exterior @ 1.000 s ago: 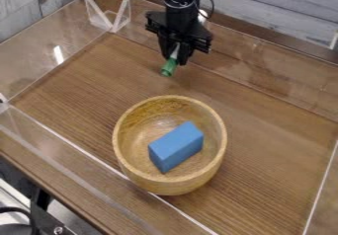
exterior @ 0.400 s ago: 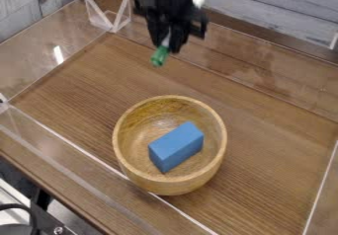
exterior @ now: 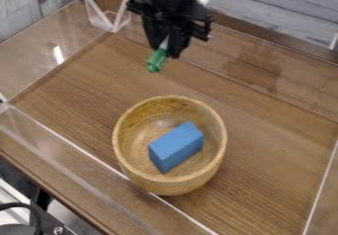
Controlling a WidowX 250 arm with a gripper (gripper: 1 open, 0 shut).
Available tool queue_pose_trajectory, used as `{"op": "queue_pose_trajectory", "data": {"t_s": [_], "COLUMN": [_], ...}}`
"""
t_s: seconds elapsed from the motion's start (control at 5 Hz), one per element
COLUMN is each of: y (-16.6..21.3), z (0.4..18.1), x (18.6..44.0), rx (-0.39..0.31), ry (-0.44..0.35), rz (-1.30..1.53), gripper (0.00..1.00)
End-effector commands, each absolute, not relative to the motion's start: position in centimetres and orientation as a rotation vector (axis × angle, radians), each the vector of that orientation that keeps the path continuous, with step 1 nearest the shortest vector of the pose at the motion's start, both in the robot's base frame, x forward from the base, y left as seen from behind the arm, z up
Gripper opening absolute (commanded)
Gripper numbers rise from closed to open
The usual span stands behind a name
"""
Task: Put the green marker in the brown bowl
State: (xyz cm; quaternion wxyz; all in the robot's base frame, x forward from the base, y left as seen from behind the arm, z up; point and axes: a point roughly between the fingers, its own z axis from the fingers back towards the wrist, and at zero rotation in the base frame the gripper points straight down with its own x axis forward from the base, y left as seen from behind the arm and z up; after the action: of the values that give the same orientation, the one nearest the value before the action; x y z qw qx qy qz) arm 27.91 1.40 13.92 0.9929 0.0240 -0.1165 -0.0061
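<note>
The marker's green lower end hangs past the brown bowl's far rim [exterior: 169, 99], so it must move toward the bowl before my gripper opens.
My gripper [exterior: 168, 47] hangs above the far middle of the wooden table, pointing almost straight down, shut on the green marker [exterior: 158, 59]. Only the marker's green lower end shows below the fingers, lifted off the table; its upper part is hidden between them. The brown bowl [exterior: 132, 118] stands nearer the camera, in the lower middle of the view, with a blue rectangular block [exterior: 176, 146] lying inside it. The marker hangs beyond the bowl's far rim, not over the bowl.
Clear plastic walls [exterior: 40, 41] fence the wooden table [exterior: 264, 91] on the left, front and right. A small clear stand [exterior: 111, 15] sits at the far left behind the arm.
The gripper has risen with the marker and drifted slightly left and toward the camera. The marker's green end now hangs clear of the table. Bowl and block have not moved.
</note>
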Motion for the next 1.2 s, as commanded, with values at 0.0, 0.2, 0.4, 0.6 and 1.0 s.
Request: {"op": "queue_pose_trajectory", "data": {"t_s": [0.0, 0.2, 0.4, 0.6, 1.0], "y": [-0.5, -2.1, -3.3, -3.8, -4.3], "z": [15.1, 15.1, 15.1, 14.8, 13.7], "x": [26.0, 24.5, 23.3, 22.7, 22.2], "rx": [0.037, 0.024, 0.018, 0.015, 0.015], "ry": [-0.239, -0.217, -0.201, -0.190, -0.166], "rz": [-0.048, -0.063, -0.077, -0.076, -0.077], "gripper": [0.00, 0.00, 0.00, 0.00, 0.00]}}
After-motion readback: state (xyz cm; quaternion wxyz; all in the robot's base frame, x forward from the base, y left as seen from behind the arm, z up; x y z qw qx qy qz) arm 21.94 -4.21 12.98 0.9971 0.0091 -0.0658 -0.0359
